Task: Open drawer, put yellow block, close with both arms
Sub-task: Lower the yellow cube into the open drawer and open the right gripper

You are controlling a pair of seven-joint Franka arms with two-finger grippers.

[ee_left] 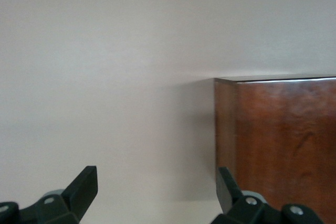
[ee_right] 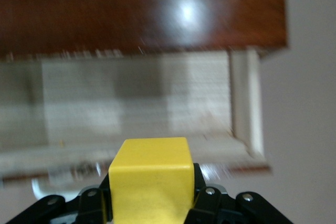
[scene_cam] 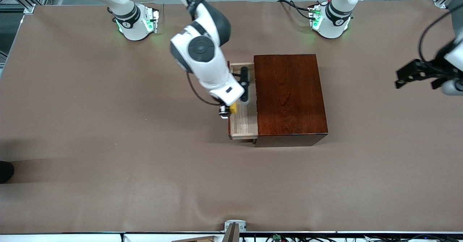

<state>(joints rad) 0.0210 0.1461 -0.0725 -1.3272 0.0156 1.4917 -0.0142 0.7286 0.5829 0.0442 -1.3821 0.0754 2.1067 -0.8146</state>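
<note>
My right gripper will keep holding the yellow block [scene_cam: 233, 107] [ee_right: 151, 177] until it gets to the pale bottom of the drawer, because it is above the front edge of the drawer. It should first go about 6 cm down and about 5 cm across, from that edge toward the inside of the drawer, and only then let go.
The yellow block [scene_cam: 233, 107] [ee_right: 151, 177] hangs over the open drawer [scene_cam: 244, 122], with my right gripper [scene_cam: 229, 109] [ee_right: 150, 196] shut on it. The drawer's front edge lies under the block. It is pulled out of the reddish-brown box [scene_cam: 289, 93] [ee_right: 142, 9] toward the right arm's end of the table. My left gripper [scene_cam: 400, 78] [ee_left: 156, 187] is open and holds nothing. It hovers over the table beside the box [ee_left: 278, 140], toward the left arm's end.
The brown table [scene_cam: 108, 144] spreads wide around the box. The arms' green-lit bases [scene_cam: 136, 24] [scene_cam: 329, 21] stand along its farthest edge. A grey mount [scene_cam: 235, 227] sits at the nearest edge, and a dark object [scene_cam: 5, 171] pokes in at the right arm's end.
</note>
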